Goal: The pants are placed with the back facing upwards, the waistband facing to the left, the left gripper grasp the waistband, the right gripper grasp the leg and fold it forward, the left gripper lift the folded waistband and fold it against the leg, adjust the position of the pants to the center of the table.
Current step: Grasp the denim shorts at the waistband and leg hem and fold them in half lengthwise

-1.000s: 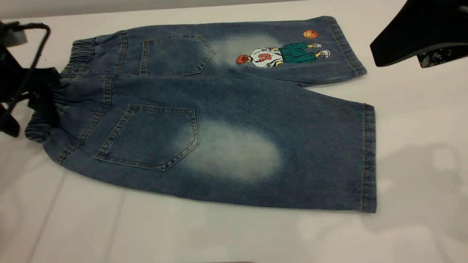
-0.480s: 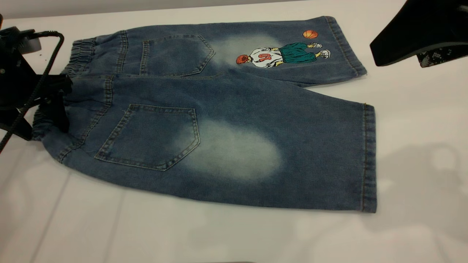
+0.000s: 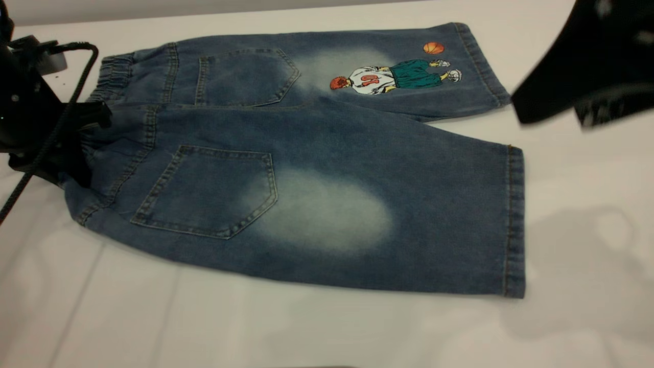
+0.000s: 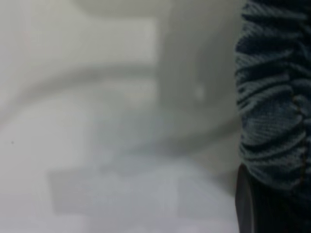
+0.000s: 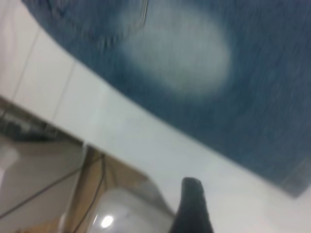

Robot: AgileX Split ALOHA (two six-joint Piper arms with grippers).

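The robot's right gripper next needs to grip the plain leg by its hem's outer-seam corner [image 3: 513,288], so that the plain leg can be folded over the cartoon leg [image 3: 398,73].
The pants [image 3: 317,153] lie flat, back up, on the white table [image 3: 306,327]. Their ruched waistband [image 3: 115,74] is at the left. My left gripper [image 3: 82,148] is at the waistband's near half, shut on it, and hides that part. In the left wrist view the gathered waistband [image 4: 272,97] lies against a dark finger [image 4: 244,204]. The plain leg [image 3: 357,214] with the pale oval is nearest the front; in the right wrist view the leg [image 5: 184,48] lies below the camera. My right gripper [image 3: 577,76] hangs above the table at the far right, beyond the cartoon leg's hem.
The left arm's black cable [image 3: 46,138] loops down beside the waistband. Bare table stretches in front of the pants and to their right. In the right wrist view the table's edge [image 5: 97,141] shows, with cables [image 5: 48,189] below it.
My left gripper has moved right, and the near waistband corner has shifted right with it and bunched up. My right gripper has shifted a little down and left.
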